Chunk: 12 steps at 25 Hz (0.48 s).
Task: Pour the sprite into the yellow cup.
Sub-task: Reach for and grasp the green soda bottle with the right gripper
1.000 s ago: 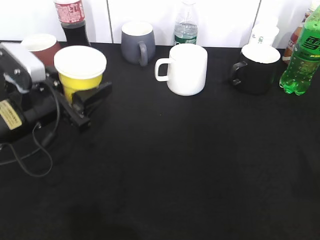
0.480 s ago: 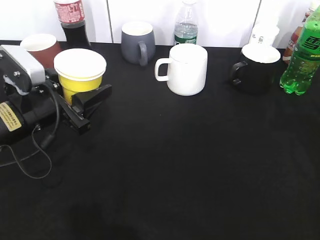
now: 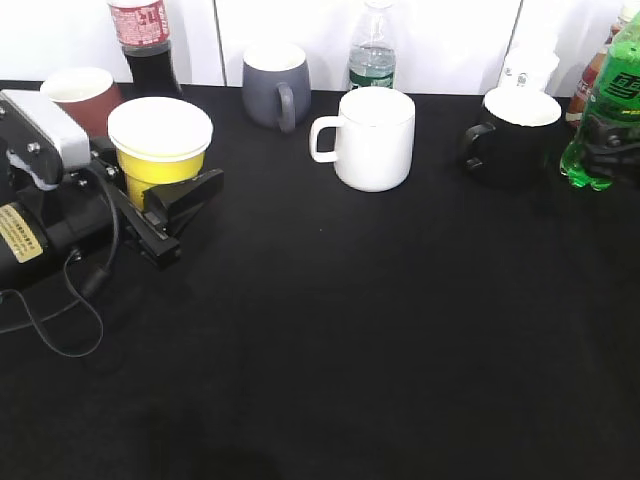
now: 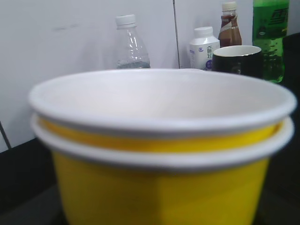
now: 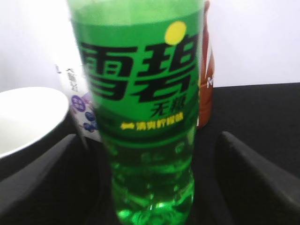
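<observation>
My right gripper needs to grab the sprite by its labeled body (image 3: 606, 115) next, so it can pour into the yellow cup (image 3: 160, 150).
The yellow cup (image 3: 160, 150), with a white rim and white inside, is held up above the left of the black table. My left gripper (image 3: 172, 182) is shut on it, one black finger in front and one behind. The cup (image 4: 159, 187) fills the left wrist view and hides the jaws. The sprite (image 3: 600, 120), a green bottle, stands upright at the far right edge. My right gripper (image 3: 612, 142) is open around its lower part. In the right wrist view the sprite (image 5: 145, 117) stands between the two fingers of this gripper (image 5: 147, 137), with a gap on each side.
A white mug (image 3: 372, 138) stands mid-table, a black mug (image 3: 515, 135) just left of the sprite, and a grey mug (image 3: 272, 85) at the back. A red-brown cup (image 3: 80, 95), a cola bottle (image 3: 145, 40), a clear bottle (image 3: 372, 50) and small bottles (image 3: 528, 65) line the back edge.
My right gripper has come into the exterior view at the right edge, around the sprite. My left arm shifted slightly with the yellow cup, then stayed still.
</observation>
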Motion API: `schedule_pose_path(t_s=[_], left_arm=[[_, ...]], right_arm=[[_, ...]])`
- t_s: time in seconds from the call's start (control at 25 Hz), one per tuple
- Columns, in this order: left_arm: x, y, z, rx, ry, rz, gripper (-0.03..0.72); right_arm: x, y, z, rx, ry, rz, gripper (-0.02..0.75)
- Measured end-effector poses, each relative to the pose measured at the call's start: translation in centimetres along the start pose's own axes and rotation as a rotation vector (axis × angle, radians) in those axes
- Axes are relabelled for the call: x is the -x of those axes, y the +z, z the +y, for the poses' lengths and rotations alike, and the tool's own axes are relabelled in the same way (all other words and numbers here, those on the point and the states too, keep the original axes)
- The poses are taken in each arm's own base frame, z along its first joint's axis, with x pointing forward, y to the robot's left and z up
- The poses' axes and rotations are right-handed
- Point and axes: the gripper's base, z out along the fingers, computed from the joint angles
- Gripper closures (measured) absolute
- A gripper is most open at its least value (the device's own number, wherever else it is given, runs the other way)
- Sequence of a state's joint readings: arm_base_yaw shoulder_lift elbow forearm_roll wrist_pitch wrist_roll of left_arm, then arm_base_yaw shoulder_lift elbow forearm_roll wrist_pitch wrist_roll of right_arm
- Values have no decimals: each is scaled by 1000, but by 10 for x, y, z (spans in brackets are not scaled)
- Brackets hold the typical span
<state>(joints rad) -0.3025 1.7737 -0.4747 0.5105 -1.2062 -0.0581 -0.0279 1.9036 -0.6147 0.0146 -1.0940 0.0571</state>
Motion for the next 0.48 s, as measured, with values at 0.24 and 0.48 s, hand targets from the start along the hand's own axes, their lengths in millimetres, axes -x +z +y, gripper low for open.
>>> schedule_pose_path(t_s=[0.24, 0.48], left_arm=[[1, 0, 0, 0, 1, -2, 208], [1, 0, 0, 0, 1, -2, 208]], right_arm=[[-4, 33, 0, 3, -3, -19, 64], [-15, 53, 0, 2, -4, -9, 133]])
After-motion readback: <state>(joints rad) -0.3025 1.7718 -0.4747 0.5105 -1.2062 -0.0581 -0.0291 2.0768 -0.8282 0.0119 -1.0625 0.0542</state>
